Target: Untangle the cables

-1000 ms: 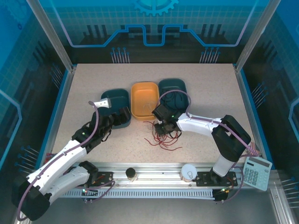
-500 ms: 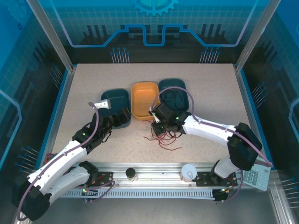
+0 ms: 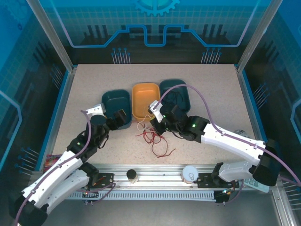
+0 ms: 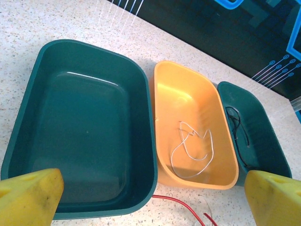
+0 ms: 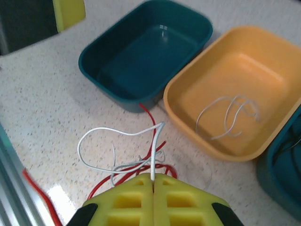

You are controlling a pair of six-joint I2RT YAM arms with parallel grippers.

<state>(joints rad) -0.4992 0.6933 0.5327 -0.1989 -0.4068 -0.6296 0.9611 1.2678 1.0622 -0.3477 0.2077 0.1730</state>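
Observation:
My left gripper grabs the whitish cable's raised loop point(image 3: 139, 124) next, clear of the red cables, to untangle the whitish cable into the orange tray.
A tangle of thin red cables point(image 3: 153, 139) and whitish ones lies on the table in front of the trays. My right gripper point(image 5: 154, 178) is shut on a whitish cable point(image 5: 117, 136) that loops up out of the red cables point(image 5: 150, 115); in the top view this gripper point(image 3: 153, 126) hangs just above the pile. Another whitish cable point(image 4: 193, 146) lies in the orange tray point(image 4: 162, 84). A black cable point(image 4: 237, 127) lies in the right teal tray point(image 4: 277, 155). My left gripper point(image 4: 150, 207) is open over the near rim of the left teal tray point(image 4: 150, 117), which holds nothing.
The three trays stand side by side at mid-table: teal point(image 3: 113, 96), orange point(image 3: 145, 86), teal point(image 3: 182, 85). A white cup point(image 3: 189, 174) and a small jar point(image 3: 132, 176) sit on the rail at the near edge. Purple arm cables arch over the right arm.
The right arm has stretched left and forward, pulling the whitish cable and dragging the red tangle leftward. The left arm has drawn back slightly toward the near edge.

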